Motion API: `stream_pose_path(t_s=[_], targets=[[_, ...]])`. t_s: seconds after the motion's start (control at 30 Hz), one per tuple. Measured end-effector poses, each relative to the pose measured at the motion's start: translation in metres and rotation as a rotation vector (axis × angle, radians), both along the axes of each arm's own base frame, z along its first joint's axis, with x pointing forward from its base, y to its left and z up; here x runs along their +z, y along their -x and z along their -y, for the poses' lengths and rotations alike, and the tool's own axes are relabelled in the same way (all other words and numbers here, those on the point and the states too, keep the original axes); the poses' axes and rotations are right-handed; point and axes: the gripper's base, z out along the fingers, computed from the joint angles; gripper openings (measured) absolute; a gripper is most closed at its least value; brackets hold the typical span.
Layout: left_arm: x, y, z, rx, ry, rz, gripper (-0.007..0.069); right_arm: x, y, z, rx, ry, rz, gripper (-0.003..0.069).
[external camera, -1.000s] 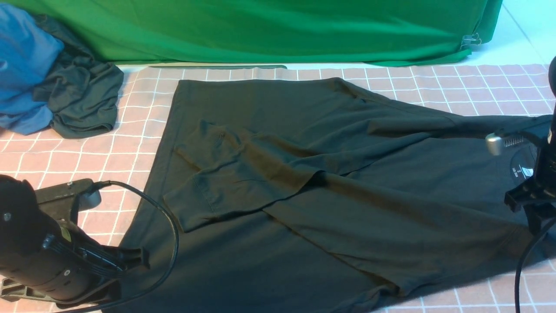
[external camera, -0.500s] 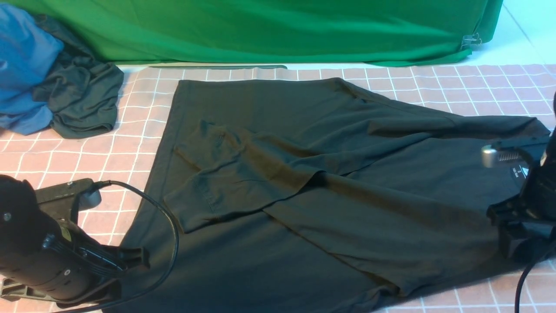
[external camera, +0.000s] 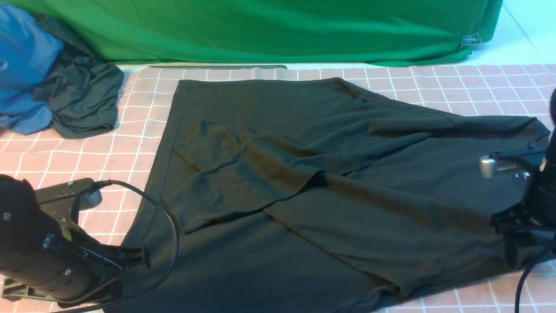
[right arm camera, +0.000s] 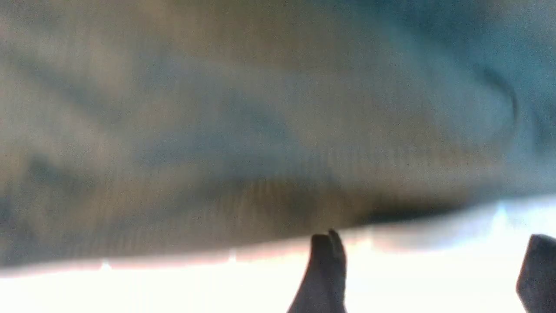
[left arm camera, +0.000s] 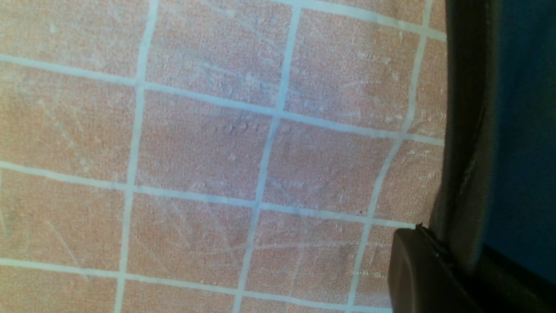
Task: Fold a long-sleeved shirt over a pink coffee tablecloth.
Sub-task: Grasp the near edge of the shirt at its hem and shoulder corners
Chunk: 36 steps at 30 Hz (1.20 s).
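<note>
The robot's right gripper needs to fold the long-sleeved shirt over on itself next, so it needs to grab the shirt by its near shoulder corner [external camera: 487,274].
The black long-sleeved shirt [external camera: 304,182] lies spread on the pink coffee tablecloth [external camera: 456,87], its sleeves folded across the body. My left arm [external camera: 43,252] rests low at the shirt's near left corner. In the left wrist view my left gripper [left arm camera: 451,261] is shut, with the shirt's hem [left arm camera: 464,130] running in beside its dark finger [left arm camera: 417,269]. My right gripper [external camera: 517,243] stands at the shirt's collar end on the right. Its two fingers are wide apart in the right wrist view [right arm camera: 434,243], just short of the blurred shirt edge [right arm camera: 260,130], holding nothing.
A dark grey-green garment [external camera: 82,100] bunched with blue cloth [external camera: 21,65] lies at the back left. A green backdrop cloth [external camera: 278,30] hangs along the back edge, with a metal clip [external camera: 471,40] at its right. A black cable [external camera: 169,226] loops over the shirt's left side.
My right arm has come down and towards the near edge at the collar end, now covering the neck label. The left arm and the shirt have not moved.
</note>
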Motion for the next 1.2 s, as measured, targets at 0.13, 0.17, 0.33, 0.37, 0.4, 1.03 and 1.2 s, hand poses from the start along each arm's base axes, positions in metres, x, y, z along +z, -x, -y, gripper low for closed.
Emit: stream_pose_path(t_s=[0.13, 0.17, 0.33, 0.37, 0.4, 1.03, 1.2], targets=[[0.0, 0.0, 0.0, 0.0, 0.001, 0.001, 0.0032, 0.039, 0.014, -0.009, 0.045, -0.072, 0.106, 0.0575], [0.0, 0.0, 0.0, 0.0, 0.001, 0.001, 0.0032, 0.052, 0.02, -0.018, 0.096, -0.112, 0.157, 0.0575], [0.0, -0.001, 0.0, 0.0, 0.003, 0.012, 0.0032, 0.062, 0.038, -0.065, 0.365, -0.192, 0.254, 0.0575], [0.0, -0.002, 0.0, 0.0, 0.004, 0.019, 0.0032, 0.058, 0.043, -0.08, 0.46, -0.195, 0.265, 0.0575], [0.0, -0.002, 0.0, -0.001, 0.004, 0.019, 0.0032, 0.057, 0.043, -0.082, 0.474, -0.194, 0.265, 0.0575], [0.001, -0.002, 0.002, 0.009, 0.027, 0.023, 0.0032, -0.025, 0.036, -0.128, 0.834, -0.076, 0.122, 0.0575], [0.001, -0.002, 0.002, 0.01, 0.029, 0.022, 0.0032, -0.027, 0.034, -0.129, 0.836, -0.074, 0.126, 0.0539]])
